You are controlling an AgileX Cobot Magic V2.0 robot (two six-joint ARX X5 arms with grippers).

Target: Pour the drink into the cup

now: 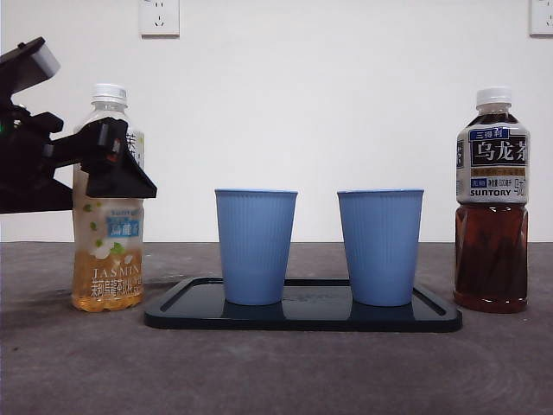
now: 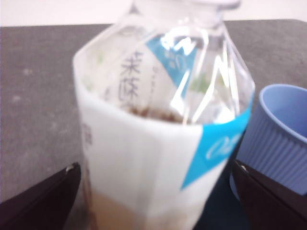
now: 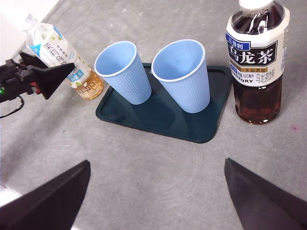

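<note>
My left gripper needs to grab the jasmine tea bottle by its labeled upper body (image 1: 111,203) next, so it can pour into the cup.
A jasmine tea bottle (image 1: 108,259) with a white cap stands on the table left of the tray, about a third full. My left gripper (image 1: 121,164) is at its label height, jaws open on either side and close to its sides; the left wrist view shows the bottle (image 2: 144,143) filling the gap of the gripper (image 2: 157,167). Two blue cups (image 1: 255,246) (image 1: 380,246) stand upright on a dark tray (image 1: 302,318). My right gripper (image 3: 157,163) is open and empty, high above the table's near side, looking down on the cups (image 3: 122,72) (image 3: 182,74).
A dark oolong tea bottle (image 1: 491,216) with a white cap stands right of the tray; it also shows in the right wrist view (image 3: 256,62). The left cup (image 2: 283,134) is close beside the jasmine bottle. A white wall rises behind the table.
</note>
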